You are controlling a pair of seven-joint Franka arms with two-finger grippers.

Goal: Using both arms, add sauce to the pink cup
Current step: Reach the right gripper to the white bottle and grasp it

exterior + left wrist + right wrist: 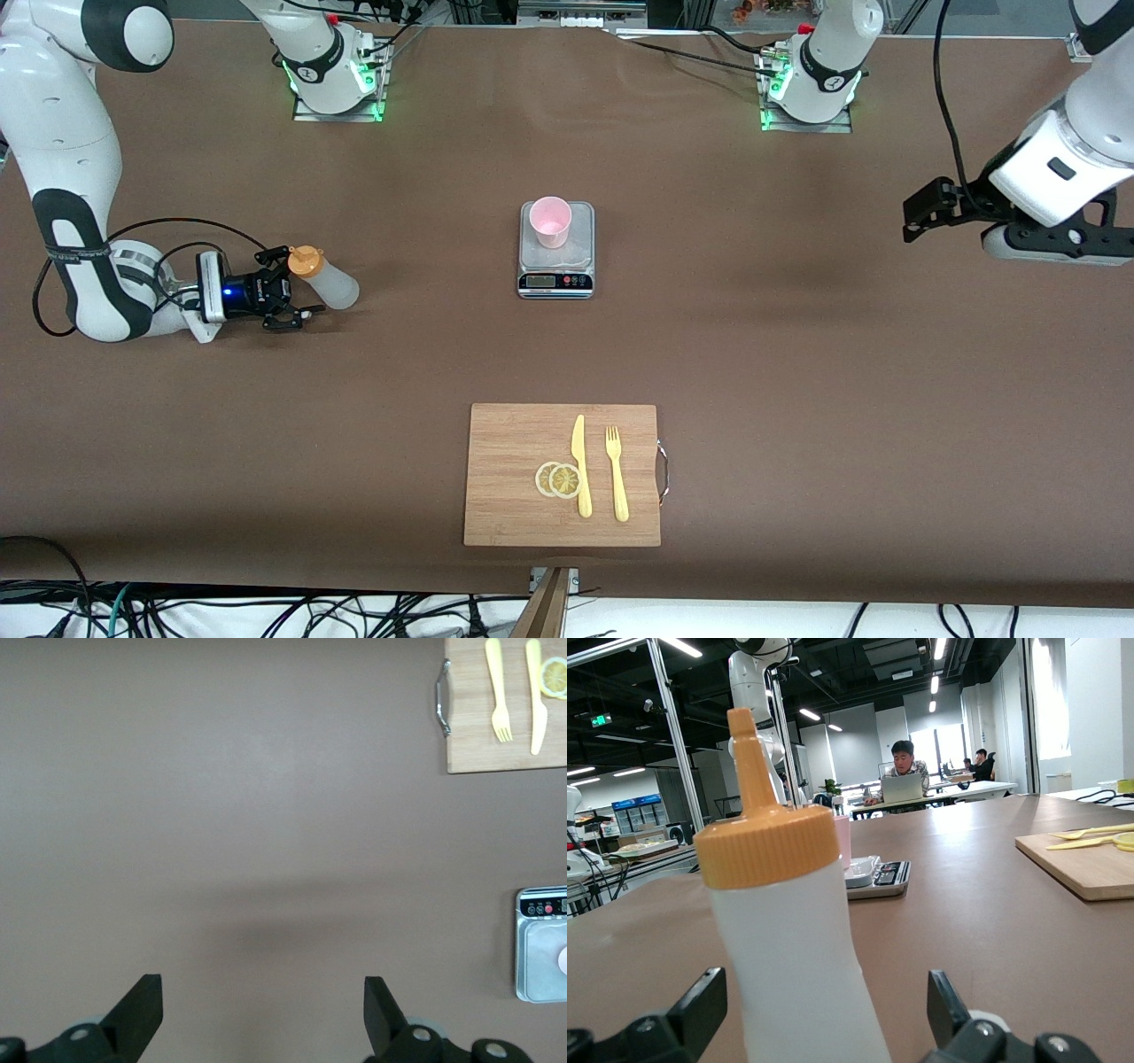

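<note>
The bottle will pour into the pink cup, so my right gripper will grab it by its whitish body, which leaves the bottle's orange nozzle cap free.
The sauce is a whitish squeeze bottle with an orange nozzle cap, upright on the table toward the right arm's end. My right gripper is low at the table and open. The bottle stands between its fingers, and I see a gap on each side. The pink cup stands on a small scale mid-table; it shows past the bottle in the right wrist view. My left gripper waits in the air over the left arm's end, open and empty.
A wooden cutting board with a metal handle lies nearer the front camera than the scale. On it are a yellow knife, a yellow fork and two lemon slices. Bare brown table shows under the left gripper.
</note>
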